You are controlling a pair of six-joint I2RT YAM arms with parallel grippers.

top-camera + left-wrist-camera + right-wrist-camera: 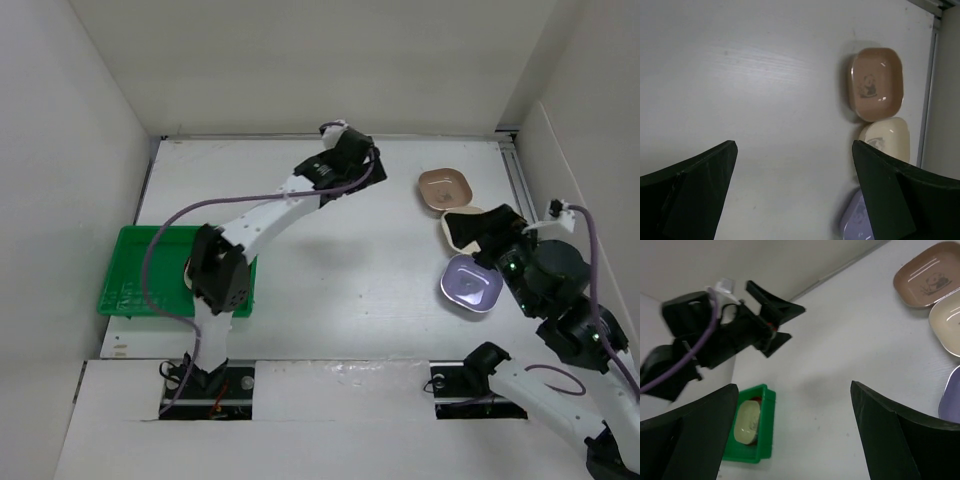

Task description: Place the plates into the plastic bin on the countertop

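Note:
My left gripper picks up the lavender plate by its rim [444,280] next, leaving its flat base free to rest in the green bin [130,272].
The green plastic bin [130,272] sits at the left of the white countertop [330,260]. In the right wrist view the bin [762,442] holds a pale cream plate [747,422] with a reddish-brown one [756,399] showing under it. The pinkish-tan plate [445,190], cream plate [462,226] and lavender plate [472,283] lie in a column at the right. My left gripper [362,160] is open and empty above the far middle, left of those plates. My right gripper [487,235] is open and empty, over the cream plate's right part.
White walls [70,150] close in the countertop on the left, back and right. A metal rail [518,170] runs along the right wall beside the plates. The left arm's elbow [220,275] hangs over the bin's right end.

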